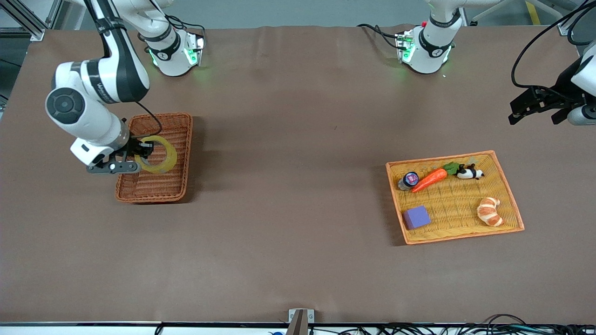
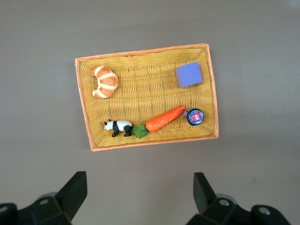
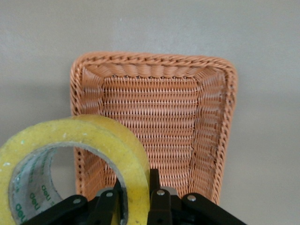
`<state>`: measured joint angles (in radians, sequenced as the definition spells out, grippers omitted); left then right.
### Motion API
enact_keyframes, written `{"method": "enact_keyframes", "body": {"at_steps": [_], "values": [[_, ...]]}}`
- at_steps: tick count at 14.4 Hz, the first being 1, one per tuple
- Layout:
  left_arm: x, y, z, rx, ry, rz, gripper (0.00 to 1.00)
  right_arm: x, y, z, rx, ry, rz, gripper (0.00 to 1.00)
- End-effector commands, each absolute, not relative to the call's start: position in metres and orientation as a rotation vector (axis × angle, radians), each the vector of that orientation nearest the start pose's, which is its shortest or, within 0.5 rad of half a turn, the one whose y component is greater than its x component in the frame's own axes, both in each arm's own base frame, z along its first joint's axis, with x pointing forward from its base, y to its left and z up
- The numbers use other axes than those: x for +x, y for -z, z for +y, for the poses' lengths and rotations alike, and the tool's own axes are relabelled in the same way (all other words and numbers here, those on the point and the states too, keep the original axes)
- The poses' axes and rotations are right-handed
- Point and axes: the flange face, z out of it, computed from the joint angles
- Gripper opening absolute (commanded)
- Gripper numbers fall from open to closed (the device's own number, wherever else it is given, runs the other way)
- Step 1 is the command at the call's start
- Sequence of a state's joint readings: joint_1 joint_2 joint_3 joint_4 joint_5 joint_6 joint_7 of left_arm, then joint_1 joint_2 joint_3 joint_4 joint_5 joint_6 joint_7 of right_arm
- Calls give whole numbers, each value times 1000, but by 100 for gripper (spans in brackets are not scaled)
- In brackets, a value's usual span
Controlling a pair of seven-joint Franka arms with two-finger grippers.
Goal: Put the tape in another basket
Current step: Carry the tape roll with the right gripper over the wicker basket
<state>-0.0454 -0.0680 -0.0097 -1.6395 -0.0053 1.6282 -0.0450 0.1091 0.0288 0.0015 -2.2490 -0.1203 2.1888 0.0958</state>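
Observation:
My right gripper should keep holding the tape roll until it is lower. The roll is well above the wicker basket's bottom and rim, and it would fall if I opened now.
My right gripper is shut on the yellowish tape roll and holds it over the reddish-brown wicker basket at the right arm's end of the table. In the right wrist view the fingers pinch the wall of the tape, one inside the ring and one outside, above the basket. My left gripper is open and empty, up in the air at the left arm's end of the table; its fingertips show wide apart in the left wrist view.
A flat yellow tray with an orange rim lies toward the left arm's end. It holds a croissant, a purple block, a carrot, a small jar and a panda toy. The tray also shows in the left wrist view.

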Motion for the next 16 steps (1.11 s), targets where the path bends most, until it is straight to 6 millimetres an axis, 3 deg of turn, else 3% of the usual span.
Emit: {"method": "enact_keyframes", "body": {"at_steps": [1,3,8,11,16], "values": [[539,-632,-38,-3128,114,23,100,480,-321,31,-3230,-48,-218,1],[553,-629,-46,-3137,176,37,100,473,-306,8,-3220,-9,-242,1],[559,-627,-50,-3142,186,48,100,462,-262,6,-3204,33,-254,3],[557,-628,-70,-3136,188,104,100,456,-236,-2,-3199,39,-244,6],[557,-627,-69,-3128,184,120,100,454,-223,-16,-3220,23,-283,11]]}}
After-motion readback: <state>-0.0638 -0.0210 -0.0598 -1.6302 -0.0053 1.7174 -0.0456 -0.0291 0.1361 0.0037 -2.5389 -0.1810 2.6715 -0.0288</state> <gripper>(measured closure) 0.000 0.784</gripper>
